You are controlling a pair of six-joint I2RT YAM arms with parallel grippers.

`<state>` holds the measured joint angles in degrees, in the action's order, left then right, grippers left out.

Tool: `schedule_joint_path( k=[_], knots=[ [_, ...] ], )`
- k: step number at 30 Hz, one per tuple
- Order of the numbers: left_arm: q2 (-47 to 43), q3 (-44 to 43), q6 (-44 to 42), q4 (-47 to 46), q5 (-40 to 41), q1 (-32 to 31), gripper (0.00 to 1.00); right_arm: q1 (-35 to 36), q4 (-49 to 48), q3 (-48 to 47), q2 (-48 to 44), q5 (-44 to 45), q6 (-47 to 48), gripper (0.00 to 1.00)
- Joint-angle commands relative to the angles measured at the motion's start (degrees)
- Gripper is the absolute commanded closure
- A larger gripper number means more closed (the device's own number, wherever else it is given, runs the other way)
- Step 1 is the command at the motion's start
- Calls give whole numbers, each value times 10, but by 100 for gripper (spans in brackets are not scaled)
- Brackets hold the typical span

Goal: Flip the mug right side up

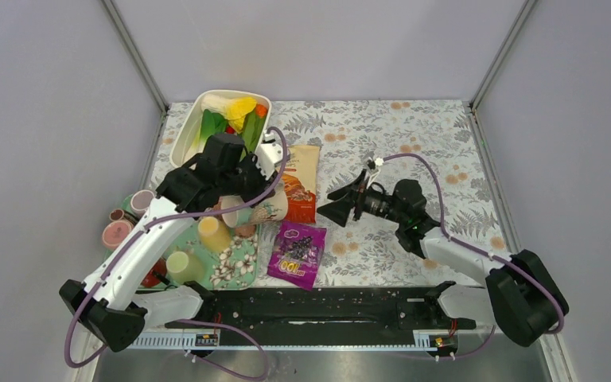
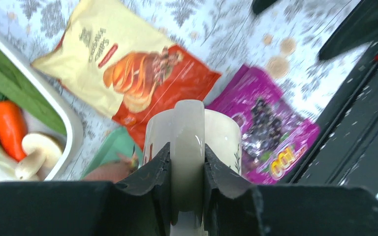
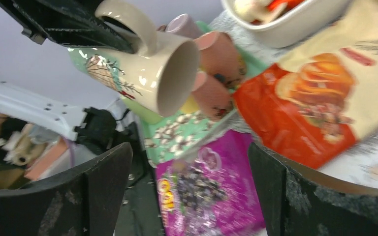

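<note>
The robot needs to grab the cream mug with its right gripper by its open rim (image 3: 175, 73), beside the held handle. The mug's base stays free that way, to be set upright.
The cream mug (image 1: 256, 212) with a painted plant pattern hangs in the air above the green tray, tilted on its side, its open mouth (image 3: 177, 77) facing my right gripper. My left gripper (image 2: 187, 169) is shut on the mug's handle (image 2: 189, 137); the handle sits between both fingers. In the right wrist view the mug (image 3: 138, 73) shows at upper left, held by the black left fingers (image 3: 64, 19). My right gripper (image 1: 336, 211) is open and empty, a short way right of the mug, pointing at it.
A green floral tray (image 1: 235, 263) holds yellow, green and pink cups. A purple snack bag (image 1: 297, 253) and an orange-cream snack bag (image 1: 300, 185) lie beside it. A white tub of toy vegetables (image 1: 224, 119) stands at the back left.
</note>
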<state>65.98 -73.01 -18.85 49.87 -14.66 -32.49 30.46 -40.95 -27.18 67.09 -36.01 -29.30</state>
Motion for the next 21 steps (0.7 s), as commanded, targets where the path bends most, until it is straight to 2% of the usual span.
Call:
schedule_joint_path(
  k=[1, 3, 9, 10, 12, 13, 14, 16, 18, 19, 21],
  knots=[
    [-38, -36, 81, -108, -77, 2, 100, 65, -102, -66, 55, -3, -78, 3],
    [-43, -41, 95, -125, -92, 2, 100, 83, -139, -85, 87, -13, -104, 1],
    [-39, -58, 131, -143, -136, 2, 100, 118, -201, -145, 168, -40, -151, 1],
    [-39, -58, 135, -148, -140, 2, 100, 124, -211, -156, 177, -48, -161, 2],
    [-40, -58, 140, -156, -142, 2, 100, 135, -233, -176, 197, -73, -188, 10],
    [-41, -58, 142, -162, -139, 1, 100, 140, -244, -186, 207, -91, -204, 17],
    [-41, -58, 144, -166, -135, 2, 100, 145, -259, -195, 216, -107, -222, 28],
    [-42, -58, 148, -171, -125, 3, 100, 148, -300, -202, 225, -130, -258, 58],
    [-44, -57, 148, -173, -107, 4, 100, 145, -323, -193, 217, -134, -263, 97],
    [-45, -56, 145, -172, -95, 6, 100, 142, -309, -187, 205, -133, -248, 100],
    [-49, -55, 133, -165, -48, 10, 99, 126, -231, -180, 173, -130, -202, 100]
  ],
)
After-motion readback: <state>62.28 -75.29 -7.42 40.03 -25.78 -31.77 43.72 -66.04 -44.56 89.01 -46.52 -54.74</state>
